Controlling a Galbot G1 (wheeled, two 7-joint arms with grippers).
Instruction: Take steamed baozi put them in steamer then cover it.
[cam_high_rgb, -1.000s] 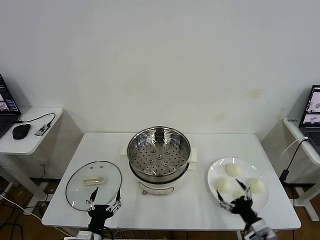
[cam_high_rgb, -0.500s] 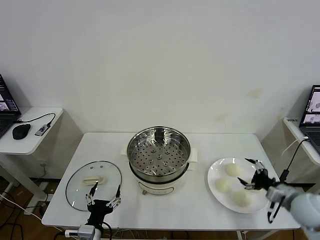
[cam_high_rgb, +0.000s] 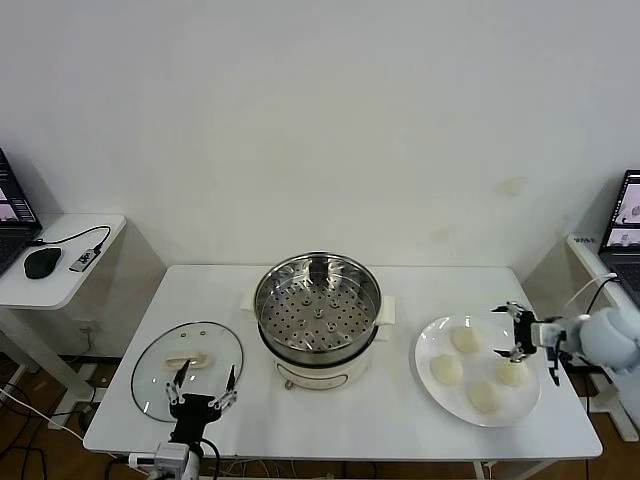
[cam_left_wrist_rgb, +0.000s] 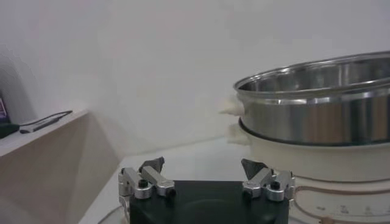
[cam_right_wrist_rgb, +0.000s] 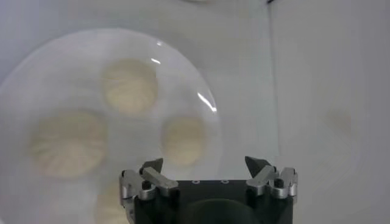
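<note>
I next need to pick up the back baozi on the plate by its round sides with my right gripper, so I can fill the steamer (cam_high_rgb: 318, 310).
The steamer (cam_high_rgb: 318, 310), a shiny steel pot with a perforated tray, stands uncovered at the table's middle; it also shows in the left wrist view (cam_left_wrist_rgb: 317, 103). The glass cover (cam_high_rgb: 187, 368) with its cream handle lies flat to the steamer's left. Four baozi lie on a white plate (cam_high_rgb: 424, 352) at the right, one of them at the back (cam_high_rgb: 466, 339). My right gripper (cam_high_rgb: 508, 332) is open and empty over the plate's right edge, pointing at the baozi; its wrist view shows it (cam_right_wrist_rgb: 204, 163) above a baozi (cam_right_wrist_rgb: 184, 140). My left gripper (cam_high_rgb: 205, 378) is open and empty at the cover's front edge (cam_left_wrist_rgb: 204, 164).
A side table (cam_high_rgb: 60, 270) with a mouse and a laptop stands at the left. Another laptop (cam_high_rgb: 628, 215) and a cable are at the right. The white table's front edge (cam_high_rgb: 340, 448) runs just in front of my left gripper.
My right gripper has swung from the table's front edge round to the plate's right side, uncovering the fourth baozi. My left gripper has shifted slightly left.
</note>
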